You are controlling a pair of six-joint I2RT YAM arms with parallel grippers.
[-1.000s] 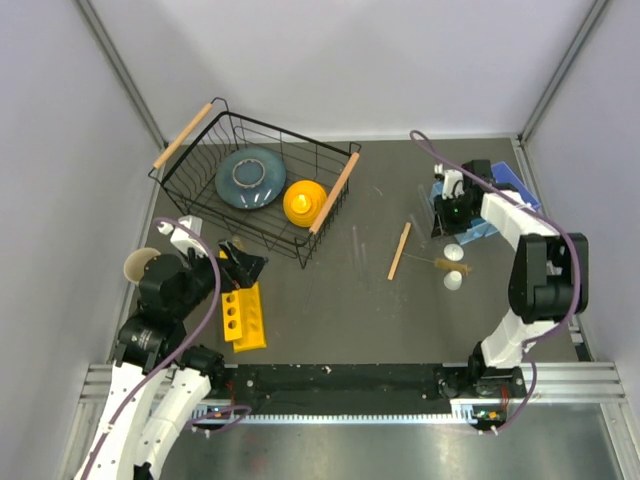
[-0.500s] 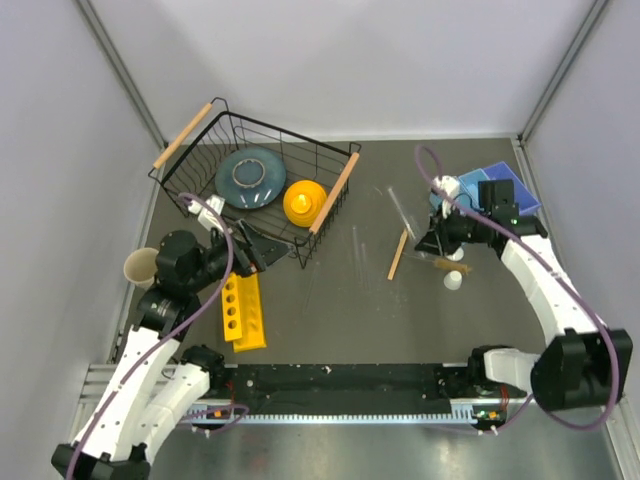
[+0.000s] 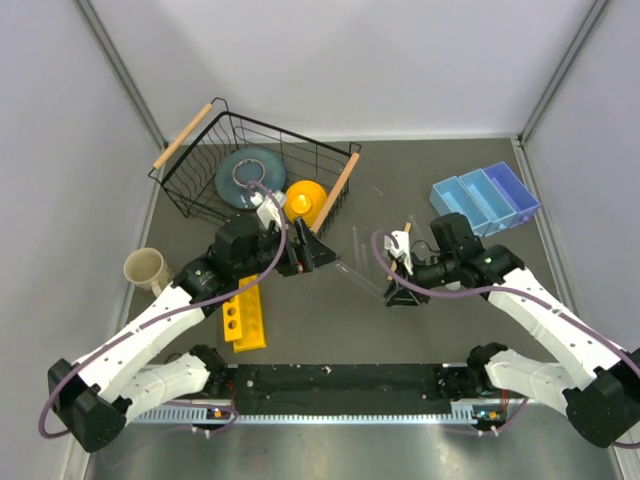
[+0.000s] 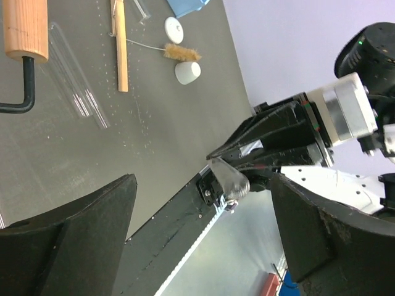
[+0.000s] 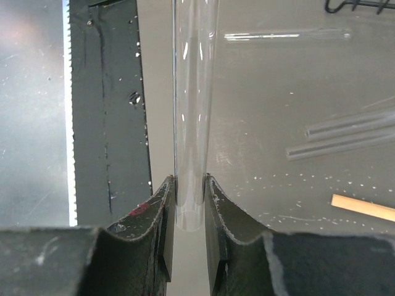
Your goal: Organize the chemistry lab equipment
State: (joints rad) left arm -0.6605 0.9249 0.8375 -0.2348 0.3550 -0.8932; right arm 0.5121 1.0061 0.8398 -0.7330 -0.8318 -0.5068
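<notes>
My left gripper grabs the glass tube by its loose end next, to leave the tube's other end free to enter the yellow rack.
My right gripper is shut on a slim clear glass tube, gripping it near one end. From above, the tube slants from the right gripper towards my left gripper, which stands open at mid-table. In the left wrist view the tube's free end hangs just beyond the wide-open left gripper, not between its fingers. Farther off lie a pale wooden stick, a small brown brush and two white round pieces.
A black wire basket with a blue-grey plate and yellow dome sits back left. A yellow tube rack and a beige cup are at the left, a blue tray back right. More clear tubes lie mid-table.
Both arms have swung in to the middle. The right gripper carried the glass tube from the back right. The left gripper came from above the yellow rack, still open.
</notes>
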